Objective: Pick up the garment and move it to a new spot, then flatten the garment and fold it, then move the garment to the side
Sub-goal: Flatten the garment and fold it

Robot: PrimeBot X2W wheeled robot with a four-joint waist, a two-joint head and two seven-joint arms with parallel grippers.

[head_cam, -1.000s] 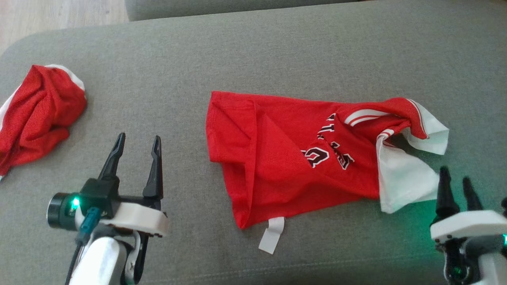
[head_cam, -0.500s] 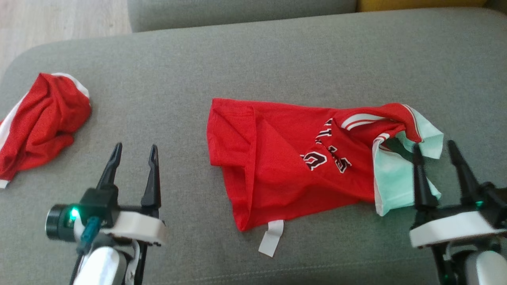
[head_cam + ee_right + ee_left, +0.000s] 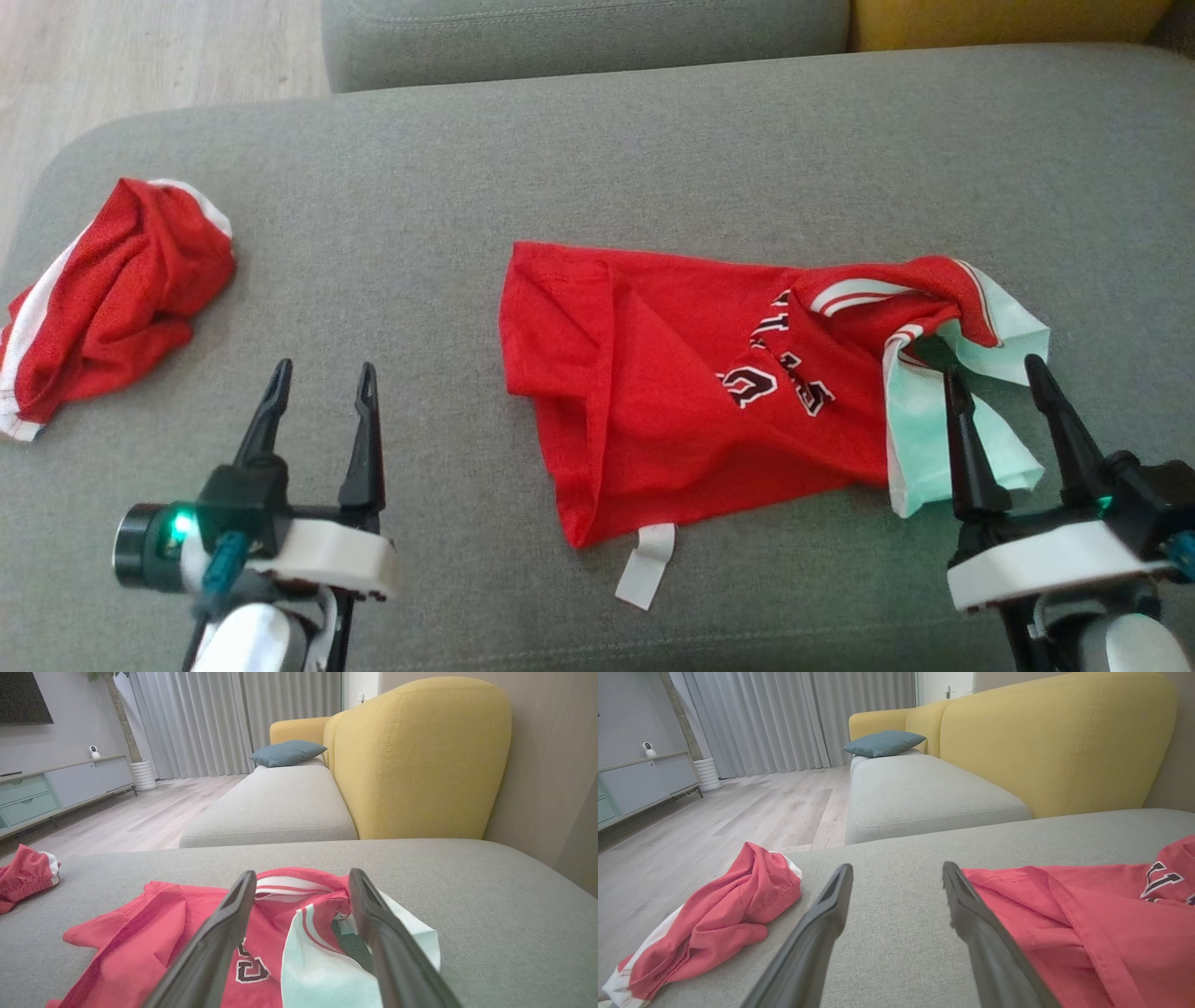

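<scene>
The printed body lies crumpled while the red hem stands up in a loose fold, so my left gripper will grab the garment by its hem next.
The garment is a red jersey with white sleeves and dark lettering, lying rumpled and partly folded over on the grey seat cushion. My right gripper is open, its fingers over the white sleeve at the garment's right end with nothing gripped. In the right wrist view the right gripper straddles that sleeve and the striped collar. My left gripper is open above bare cushion, left of the garment. In the left wrist view the left gripper has the garment's hem just to its right.
A second crumpled red and white cloth lies at the cushion's left end. A white label sticks out under the garment's near edge. Beyond the cushion are another grey seat, a yellow sofa back and wood floor.
The right gripper has moved forward from the lower right corner onto the white sleeve. The camera has tilted, shifting the scene down. The left gripper holds its place.
</scene>
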